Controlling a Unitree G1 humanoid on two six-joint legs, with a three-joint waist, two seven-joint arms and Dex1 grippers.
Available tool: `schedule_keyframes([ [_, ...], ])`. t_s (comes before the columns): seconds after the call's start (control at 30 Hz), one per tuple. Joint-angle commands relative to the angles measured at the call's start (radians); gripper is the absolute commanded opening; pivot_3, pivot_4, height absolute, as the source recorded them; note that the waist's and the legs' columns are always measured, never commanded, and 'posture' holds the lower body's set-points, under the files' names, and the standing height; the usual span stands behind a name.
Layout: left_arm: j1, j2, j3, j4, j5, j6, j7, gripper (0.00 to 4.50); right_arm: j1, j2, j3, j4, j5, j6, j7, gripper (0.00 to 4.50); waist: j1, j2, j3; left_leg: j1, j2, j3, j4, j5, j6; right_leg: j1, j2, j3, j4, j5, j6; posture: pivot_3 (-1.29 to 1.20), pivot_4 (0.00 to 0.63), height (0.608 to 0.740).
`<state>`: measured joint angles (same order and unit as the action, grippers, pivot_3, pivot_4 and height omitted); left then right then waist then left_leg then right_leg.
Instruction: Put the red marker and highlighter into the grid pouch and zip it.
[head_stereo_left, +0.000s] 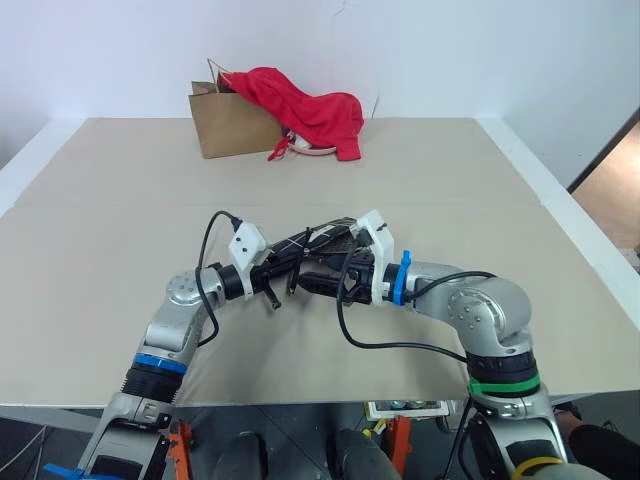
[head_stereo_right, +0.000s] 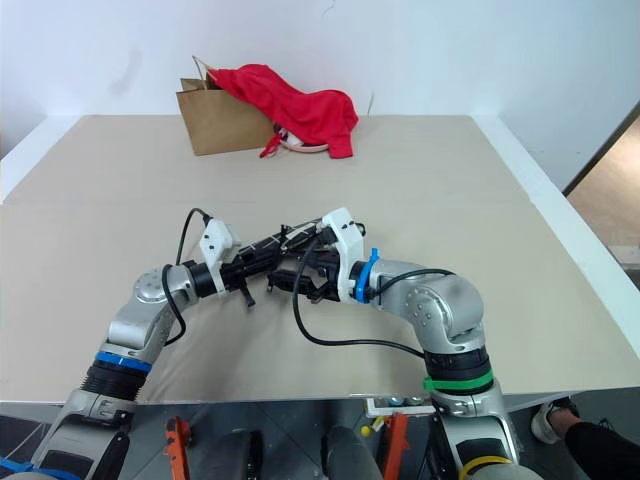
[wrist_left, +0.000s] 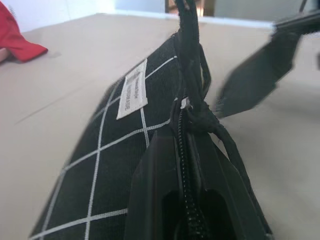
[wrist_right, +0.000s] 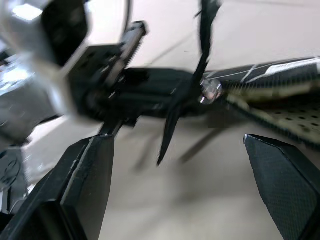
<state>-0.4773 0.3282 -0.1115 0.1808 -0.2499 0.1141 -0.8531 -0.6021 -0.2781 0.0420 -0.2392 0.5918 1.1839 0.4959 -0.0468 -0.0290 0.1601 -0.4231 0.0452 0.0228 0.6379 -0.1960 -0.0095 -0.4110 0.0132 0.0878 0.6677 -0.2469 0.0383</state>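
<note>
The robot's right gripper will zip the grid pouch shut, so it will next grab the black pull cord of the zipper slider (wrist_right: 210, 90).
The grid pouch (wrist_left: 107, 150), black with white lines and a small white label, hangs just above the table with its zipper edge up. My left gripper (wrist_left: 186, 165) is shut on one end of that zipper edge. The black pull cord (wrist_right: 201, 60) dangles from the zipper slider. My right gripper (wrist_right: 185, 180) is open, its fingers (wrist_right: 82, 185) spread wide just short of the cord and facing the left gripper (wrist_right: 102, 87). From the head, both grippers meet over the table's middle, left gripper (head_stereo_left: 292, 262), right gripper (head_stereo_left: 312, 281). The red marker and highlighter are out of view.
A brown paper bag (head_stereo_left: 228, 122) stands at the far edge of the tan table (head_stereo_left: 500, 220), with a red cloth (head_stereo_left: 312, 110) draped over it and spilling to the right. The table's near edge runs just below my forearms.
</note>
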Motion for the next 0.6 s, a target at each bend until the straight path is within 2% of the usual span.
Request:
schedule_keyframes([
  [0.03, -0.019, -0.008, -0.005, 0.015, 0.036, -0.071, 0.014, 0.00, -0.031, 0.032, 0.003, 0.010, -0.006, 0.006, -0.041, 4.45, 0.000, 0.000, 0.000, 0.000, 0.000, 0.000, 0.000, 0.000, 0.000, 0.000, 0.000, 0.000, 0.000, 0.000, 0.000, 0.00, 0.150, 0.740],
  [0.27, -0.033, -0.051, -0.004, 0.036, 0.059, -0.096, 0.063, 0.00, -0.030, 0.068, 0.035, 0.024, -0.012, 0.000, -0.062, 4.45, 0.000, 0.000, 0.000, -0.002, 0.000, -0.001, -0.001, -0.001, 0.001, -0.002, 0.000, -0.001, 0.000, 0.000, -0.002, 0.00, 0.150, 0.740],
  [0.57, -0.054, -0.096, 0.028, -0.054, -0.009, 0.044, 0.114, 0.00, -0.039, 0.069, 0.050, 0.059, -0.041, -0.036, -0.063, 4.45, 0.000, 0.000, 0.000, -0.002, 0.000, -0.002, -0.001, -0.001, 0.001, -0.002, 0.000, -0.002, 0.000, -0.001, 0.001, 0.00, 0.150, 0.740],
  [0.6, -0.056, -0.097, 0.035, -0.066, -0.020, 0.064, 0.118, 0.00, -0.041, 0.066, 0.050, 0.064, -0.046, -0.043, -0.060, 3.87, 0.000, 0.000, 0.000, -0.002, 0.000, -0.002, -0.001, -0.001, 0.001, -0.002, 0.000, -0.002, 0.000, -0.001, 0.001, 0.00, 0.150, 0.740],
])
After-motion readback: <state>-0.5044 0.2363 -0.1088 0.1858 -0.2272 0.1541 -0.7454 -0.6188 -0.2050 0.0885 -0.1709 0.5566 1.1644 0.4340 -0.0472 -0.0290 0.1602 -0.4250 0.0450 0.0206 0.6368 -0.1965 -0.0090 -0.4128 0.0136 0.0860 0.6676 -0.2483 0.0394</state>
